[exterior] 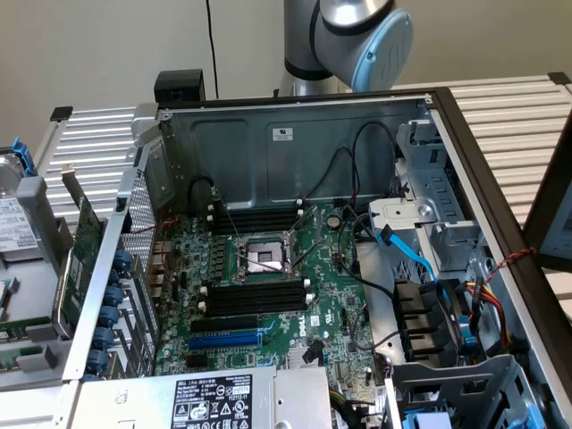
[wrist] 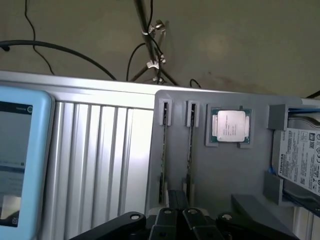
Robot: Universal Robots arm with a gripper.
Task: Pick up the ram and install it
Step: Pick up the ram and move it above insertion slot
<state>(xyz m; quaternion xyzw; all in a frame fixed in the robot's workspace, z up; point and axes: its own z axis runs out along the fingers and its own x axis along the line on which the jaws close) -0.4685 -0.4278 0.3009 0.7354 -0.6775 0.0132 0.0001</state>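
Grey holder posts enclose both ends of the ram stick, so my gripper should next grab the stick by the middle of its long upper edge (wrist: 164, 150).
Two ram sticks stand on edge in a grey holder tray (wrist: 225, 180): one ram stick (wrist: 164, 150) and a second (wrist: 190, 150) beside it, both seen as thin green strips. My gripper (wrist: 176, 200) hangs above the near ends of these sticks, its black fingers pressed together and shut, with nothing between them. In the exterior view the open computer case shows the motherboard (exterior: 268, 268) with long black memory slots (exterior: 255, 295) beside the processor socket (exterior: 261, 256). The arm's blue-capped joint (exterior: 380, 45) rises behind the case.
A processor chip (wrist: 230, 126) and a hard drive (wrist: 300, 160) sit in the same tray. A blue-rimmed screen (wrist: 20, 160) lies on the ribbed metal table (wrist: 100, 160). A green expansion card (exterior: 82, 246) stands to the case's left in the exterior view. Cables (exterior: 393, 241) cross the case.
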